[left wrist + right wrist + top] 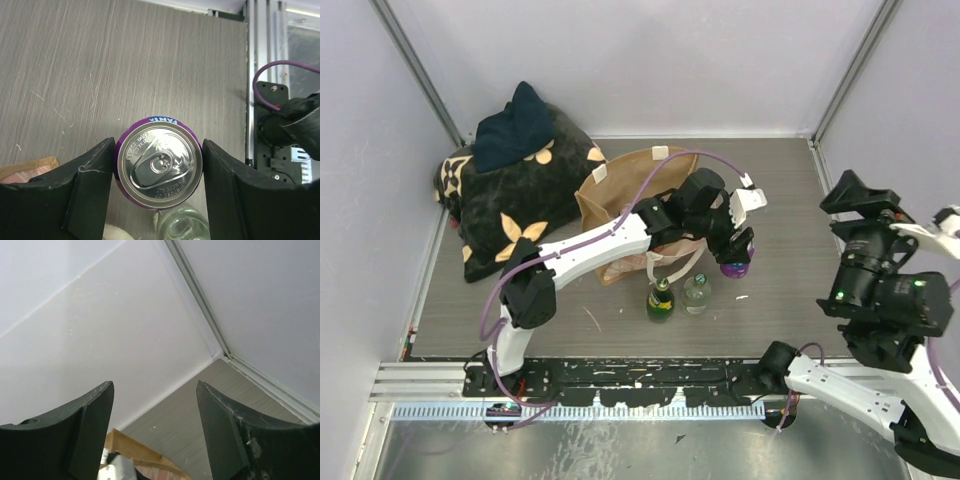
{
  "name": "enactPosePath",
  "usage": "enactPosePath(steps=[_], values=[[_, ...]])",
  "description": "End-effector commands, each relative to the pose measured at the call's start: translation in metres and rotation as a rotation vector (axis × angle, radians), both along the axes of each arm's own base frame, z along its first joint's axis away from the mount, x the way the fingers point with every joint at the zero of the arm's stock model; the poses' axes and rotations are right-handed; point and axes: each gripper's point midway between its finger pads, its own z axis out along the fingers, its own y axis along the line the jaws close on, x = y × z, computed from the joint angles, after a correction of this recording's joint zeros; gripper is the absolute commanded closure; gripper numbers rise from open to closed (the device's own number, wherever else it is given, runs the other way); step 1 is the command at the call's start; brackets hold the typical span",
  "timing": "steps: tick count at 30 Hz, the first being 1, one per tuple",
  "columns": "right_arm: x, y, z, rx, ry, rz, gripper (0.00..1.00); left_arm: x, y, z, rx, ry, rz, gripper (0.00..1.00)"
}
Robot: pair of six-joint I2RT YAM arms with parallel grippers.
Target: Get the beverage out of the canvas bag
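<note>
The can (734, 268) is above the table and would drop if the left gripper opened now. The robot's left gripper should bring the can down onto the table beside the clear bottle before it lets go.
The tan canvas bag (620, 190) lies on the table behind my left arm; one corner shows in the left wrist view (30, 167) and its rim in the right wrist view (145, 452). My left gripper (735, 255) is out of the bag, to its right, and shut on a purple soda can (734, 268). In the left wrist view the can's silver top (158, 167) sits between both fingers of the gripper (158, 145), low over the table. My right gripper (860, 195) is open and empty, raised at the right, facing the back wall (155, 385).
A green bottle (660, 300) and a clear bottle (696, 293) stand in front of the bag, just left of the can; the clear one shows under the can (182, 225). A black cushion with a tan flower pattern (515, 195) lies at back left, dark blue cloth (515, 130) on top.
</note>
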Motion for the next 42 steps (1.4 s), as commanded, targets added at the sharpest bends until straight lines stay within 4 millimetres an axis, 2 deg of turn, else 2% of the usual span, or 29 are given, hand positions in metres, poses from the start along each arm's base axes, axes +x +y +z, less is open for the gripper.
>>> enactPosePath(steps=[1,5,8,12,16,20,21,24,25,26,28,31,33,38,42], values=[[-0.012,-0.006,0.039,0.006,-0.083,0.072,0.28,0.013,-0.012,-0.006,-0.031,-0.034,0.019,1.00],[-0.015,-0.002,0.062,0.000,-0.122,0.135,0.27,0.016,-0.019,-0.031,0.005,-0.002,0.015,1.00],[-0.012,0.008,0.069,-0.024,-0.126,0.173,0.27,0.019,-0.024,-0.044,0.019,0.003,0.019,1.00],[-0.005,0.022,0.066,-0.054,-0.112,0.210,0.27,0.025,-0.026,-0.069,0.057,0.010,0.040,0.98],[-0.002,0.029,0.063,-0.065,-0.114,0.234,0.27,0.027,-0.025,-0.094,0.089,0.019,0.051,0.89],[0.001,0.034,0.056,-0.077,-0.101,0.244,0.27,0.027,-0.025,-0.109,0.096,0.020,0.056,0.83],[0.002,0.036,0.054,-0.077,-0.099,0.247,0.27,0.027,-0.024,-0.110,0.096,0.021,0.058,0.76],[0.005,0.039,0.048,-0.083,-0.086,0.251,0.27,0.027,-0.021,-0.113,0.104,0.021,0.065,0.37],[0.005,0.039,0.047,-0.082,-0.084,0.253,0.27,0.026,-0.019,-0.113,0.107,0.021,0.066,0.11],[0.006,0.040,0.045,-0.080,-0.080,0.253,0.27,0.025,-0.018,-0.113,0.110,0.023,0.065,0.01],[0.007,0.042,0.042,-0.079,-0.075,0.254,0.27,0.024,-0.015,-0.110,0.115,0.023,0.065,0.02],[0.010,0.046,0.040,-0.083,-0.068,0.257,0.27,0.021,-0.012,-0.095,0.104,0.016,0.060,0.02],[0.012,0.048,0.039,-0.090,-0.062,0.258,0.27,0.019,-0.010,-0.074,0.080,0.002,0.053,0.02],[0.014,0.051,0.042,-0.098,-0.075,0.260,0.27,0.012,0.003,0.018,-0.052,-0.082,0.037,0.02],[0.015,0.054,0.045,-0.090,-0.097,0.269,0.27,0.003,0.029,0.085,-0.124,-0.159,0.053,0.02]])
